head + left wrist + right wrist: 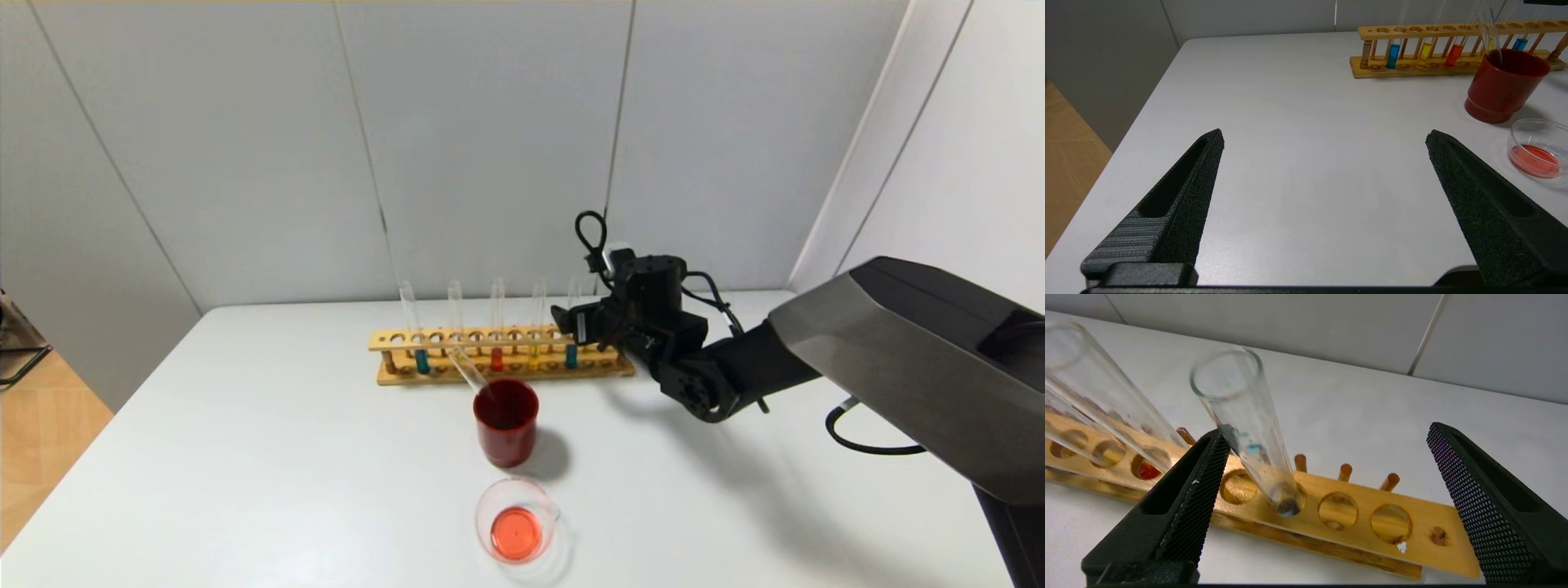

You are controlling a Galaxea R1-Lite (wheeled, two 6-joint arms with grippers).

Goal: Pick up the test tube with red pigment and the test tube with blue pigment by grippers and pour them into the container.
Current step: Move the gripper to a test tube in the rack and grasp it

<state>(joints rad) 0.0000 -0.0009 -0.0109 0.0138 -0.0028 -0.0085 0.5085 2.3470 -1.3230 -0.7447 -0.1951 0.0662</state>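
Note:
My right gripper takes hold of the test tube by the bare glass below its rim (574, 298) (1248, 419) next, since the rack's bars surround its blue-filled bottom.
A wooden rack (500, 336) holds several tubes. The test tube with blue pigment (571, 353) stands near its right end. My right gripper (569, 321) is open around it; in the right wrist view the tube (1245, 428) stands between the fingers of the gripper (1329, 432), close against one finger (1204, 477). A tube with orange-red liquid (496, 358) stands mid-rack. The clear container (518, 529) near the front edge holds red liquid. My left gripper (1326, 134) is open and empty over bare table, out of the head view.
A dark red cup (506, 420) stands between rack and container, with an empty tube (467, 369) leaning in it. The rack also holds a teal tube (422, 361) at the left and a yellow-liquid tube (535, 359). Empty rack holes (1391, 522) lie beside the blue tube.

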